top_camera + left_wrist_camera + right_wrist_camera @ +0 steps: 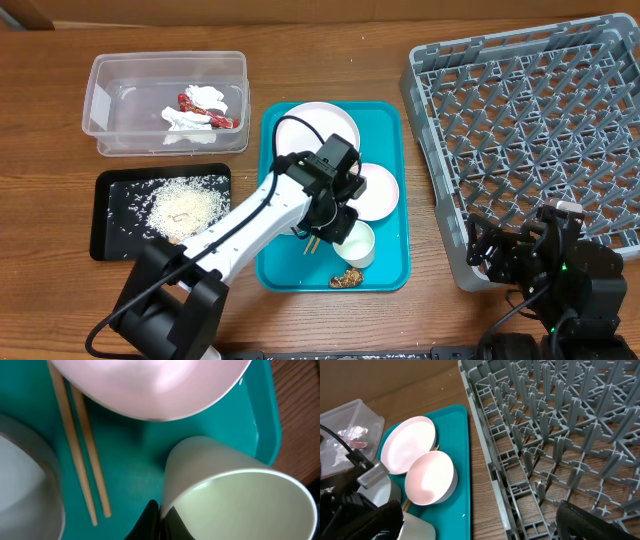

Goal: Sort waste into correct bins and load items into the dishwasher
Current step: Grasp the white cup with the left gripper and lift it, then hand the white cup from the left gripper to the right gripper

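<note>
My right gripper grabs the small white cup across its outer body [359,246] [419,528] next, instead of the held rim, to load the cup.
My left gripper [338,222] is over the teal tray [385,268], shut on the rim of the small white cup [357,245], one finger inside and one outside [160,521]. The cup [235,500] is tilted. The chopsticks [80,450] lie beside it on the tray. A white bowl [372,190] and the white plate [318,128] sit farther back, and a second bowl [20,485] is mostly under the arm. A brown food lump [347,278] lies at the tray's front. My right gripper [475,527] is open and empty at the near left corner of the grey dish rack [530,130].
The clear tub [110,95] at the back left holds the crumpled napkin [195,110] and the red sauce packet [215,118]. The black tray [108,215] in front of it holds loose rice [185,205]. Bare wooden table lies between the teal tray and the rack.
</note>
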